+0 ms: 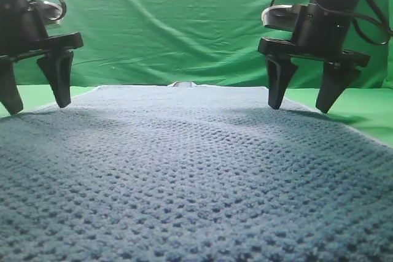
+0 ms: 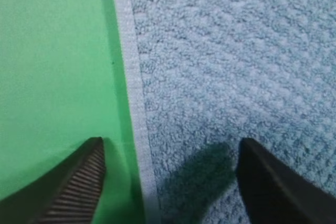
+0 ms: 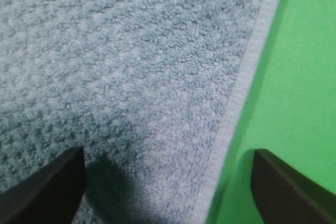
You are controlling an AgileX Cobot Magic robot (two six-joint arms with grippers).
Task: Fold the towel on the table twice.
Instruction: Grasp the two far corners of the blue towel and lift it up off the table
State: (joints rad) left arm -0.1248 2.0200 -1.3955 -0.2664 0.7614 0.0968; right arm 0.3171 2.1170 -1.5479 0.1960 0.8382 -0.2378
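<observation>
The towel lies flat and wide, so the robot's right gripper needs to fold it next by gripping the towel (image 1: 184, 170) by its pale trimmed side edge (image 1: 307, 110).
The blue-grey waffle-weave towel (image 1: 184, 170) lies flat on the green table (image 1: 368, 111) and fills most of the exterior view. My left gripper (image 1: 35, 99) is open at the towel's far left edge, one finger over the table and one over the towel. In the left wrist view the pale trim (image 2: 135, 103) runs between the open fingers (image 2: 79, 187). My right gripper (image 1: 299, 104) is open at the far right edge. In the right wrist view the towel's trim (image 3: 236, 108) lies between its fingers (image 3: 47, 192), with the green table (image 3: 299, 87) on the right.
A wrinkled green cloth backdrop (image 1: 178, 23) hangs behind the table. A small fold or tag (image 1: 182, 84) shows at the middle of the towel's far edge. Bare green table (image 2: 52, 66) borders the towel on the left and right.
</observation>
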